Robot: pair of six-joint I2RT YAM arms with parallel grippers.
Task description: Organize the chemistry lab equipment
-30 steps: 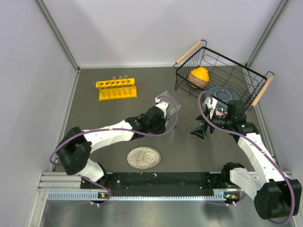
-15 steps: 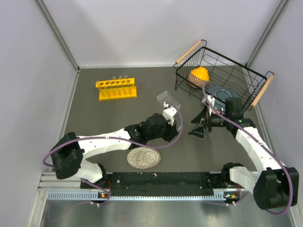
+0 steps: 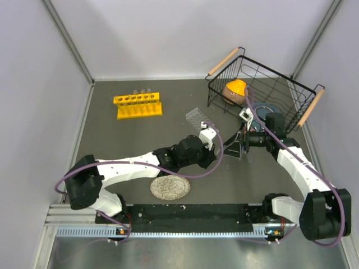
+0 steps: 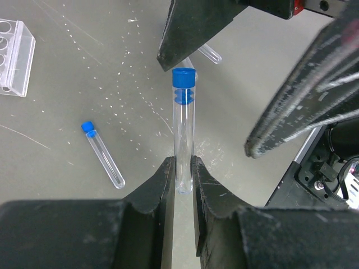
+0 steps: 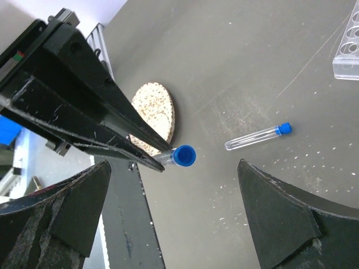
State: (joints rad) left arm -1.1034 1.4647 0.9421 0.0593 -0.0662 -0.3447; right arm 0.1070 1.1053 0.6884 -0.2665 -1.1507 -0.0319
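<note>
My right gripper grabs the blue-capped tube by its blue cap next, to stand it in the clear grid rack.
My left gripper is shut on the lower end of a clear blue-capped tube and holds it off the table, cap pointing at my right gripper. My right gripper is open wide, its fingers on either side of the cap without touching it. In the top view the two grippers meet mid-table, left and right. Another blue-capped tube lies on the table, and it also shows in the right wrist view. The clear grid rack and the yellow rack with tubes in it stand behind.
The speckled plate lies near the front, under the left arm. The black wire basket with wooden handles stands at the back right, holding an orange-brown round object and a dark dish. Another bare tube end lies beyond the held one.
My left gripper has moved right, away from the clear rack, toward the right gripper. My right gripper has moved up and turned to face it.
</note>
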